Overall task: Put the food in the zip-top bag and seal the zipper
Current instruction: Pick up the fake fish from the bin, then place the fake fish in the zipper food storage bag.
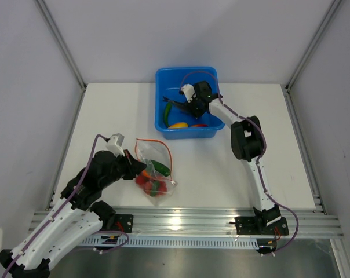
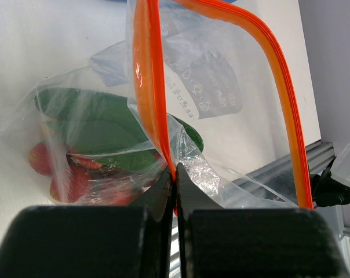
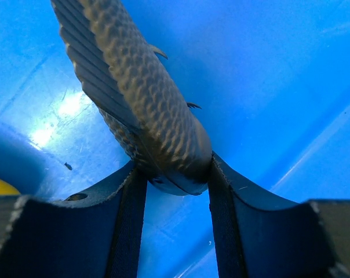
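I would lift the grey fish (image 3: 140, 87) out of the blue tub if I raised my right gripper now, because both fingers press the fish's thick end (image 3: 176, 164).
The clear zip-top bag (image 1: 155, 171) lies on the table with a green cucumber (image 2: 99, 124) and red strawberries (image 2: 70, 174) inside. Its orange-red zipper (image 2: 149, 87) stands open in a loop. My left gripper (image 2: 176, 174) is shut on the zipper strip at the bag's mouth. My right gripper (image 3: 178, 174) is inside the blue tub (image 1: 163, 78), shut on the grey fish (image 3: 140, 87), which also shows in the top view (image 1: 176, 104). A yellow-orange fruit (image 1: 177, 124) and a red piece (image 1: 198, 124) lie in the tub.
The blue tub stands at the back middle of the white table. A metal rail (image 1: 186, 223) runs along the near edge. White walls enclose the table on three sides.
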Motion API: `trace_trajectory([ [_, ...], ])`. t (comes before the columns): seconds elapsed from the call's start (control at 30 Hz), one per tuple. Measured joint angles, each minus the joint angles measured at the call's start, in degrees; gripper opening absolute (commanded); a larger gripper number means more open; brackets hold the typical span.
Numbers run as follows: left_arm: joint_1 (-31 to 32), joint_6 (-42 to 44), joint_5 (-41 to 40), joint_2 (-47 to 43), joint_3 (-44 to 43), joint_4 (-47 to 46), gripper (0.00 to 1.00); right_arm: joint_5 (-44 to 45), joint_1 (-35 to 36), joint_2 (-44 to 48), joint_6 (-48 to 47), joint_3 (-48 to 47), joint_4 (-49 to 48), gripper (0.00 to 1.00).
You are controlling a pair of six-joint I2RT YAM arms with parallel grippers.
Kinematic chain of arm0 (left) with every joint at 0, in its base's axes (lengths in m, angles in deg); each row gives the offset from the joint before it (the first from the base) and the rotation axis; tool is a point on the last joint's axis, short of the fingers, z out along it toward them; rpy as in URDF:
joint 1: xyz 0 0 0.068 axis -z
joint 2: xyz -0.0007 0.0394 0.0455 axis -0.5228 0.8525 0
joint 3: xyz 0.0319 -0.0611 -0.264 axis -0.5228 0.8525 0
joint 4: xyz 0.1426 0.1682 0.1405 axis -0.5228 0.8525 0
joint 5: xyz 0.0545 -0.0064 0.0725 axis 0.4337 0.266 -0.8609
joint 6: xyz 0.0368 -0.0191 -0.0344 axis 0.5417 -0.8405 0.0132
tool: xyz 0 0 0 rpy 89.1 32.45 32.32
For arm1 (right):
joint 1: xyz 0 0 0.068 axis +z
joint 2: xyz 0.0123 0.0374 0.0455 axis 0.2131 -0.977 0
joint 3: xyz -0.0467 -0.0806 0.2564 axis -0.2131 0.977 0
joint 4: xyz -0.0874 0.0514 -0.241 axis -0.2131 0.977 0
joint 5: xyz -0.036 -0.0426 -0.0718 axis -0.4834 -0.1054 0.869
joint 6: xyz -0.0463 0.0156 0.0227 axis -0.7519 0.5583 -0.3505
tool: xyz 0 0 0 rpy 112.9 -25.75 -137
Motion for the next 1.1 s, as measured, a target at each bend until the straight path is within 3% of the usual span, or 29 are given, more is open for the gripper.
trace_trajectory([
  [0.37,0.0,-0.44,0.94,1.22,-0.33,0.55,0.01,-1.66,-0.31,4.26,8.76,-0.5,3.54,0.0],
  [0.63,0.0,0.09,2.27,3.19,-2.29,2.43,0.01,-1.25,2.34,20.02,18.47,-1.33,9.75,0.0],
  [0.83,0.0,1.09,3.48,3.74,-5.49,3.13,0.01,0.07,11.19,33.48,28.26,-1.09,17.09,0.0],
  [1.1,-0.02,1.11,6.43,2.54,-5.6,2.54,0.01,-2.43,29.81,50.36,48.48,7.02,28.92,0.0],
])
